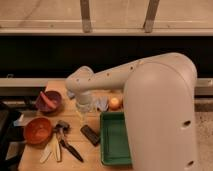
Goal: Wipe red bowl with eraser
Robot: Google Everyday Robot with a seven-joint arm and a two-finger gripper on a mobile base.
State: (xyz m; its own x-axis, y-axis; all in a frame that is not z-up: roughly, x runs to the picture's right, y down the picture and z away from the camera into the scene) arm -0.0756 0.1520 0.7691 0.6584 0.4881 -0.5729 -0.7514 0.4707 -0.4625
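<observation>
The eraser will next be grabbed with my gripper by its upper part (91,134), and then the eraser's bottom can wipe the red bowl (38,131).
The red bowl (38,131) stands at the table's front left, round and orange-red. The eraser (90,135), a small dark flat block, lies right of it, next to the green tray (114,150). My gripper (81,115) hangs from the white arm over the middle of the table, above and slightly behind the eraser, to the right of the red bowl. It stands open, with nothing between its fingers. The arm's bulky upper part fills the right side of the view and hides part of the tray.
A purple-maroon bowl (48,100) with a reddish piece inside sits behind the red bowl. Black-handled tools (64,141) lie between red bowl and eraser. An orange fruit (115,103) and a pale object (102,103) sit behind the tray. A dark ledge runs behind the table.
</observation>
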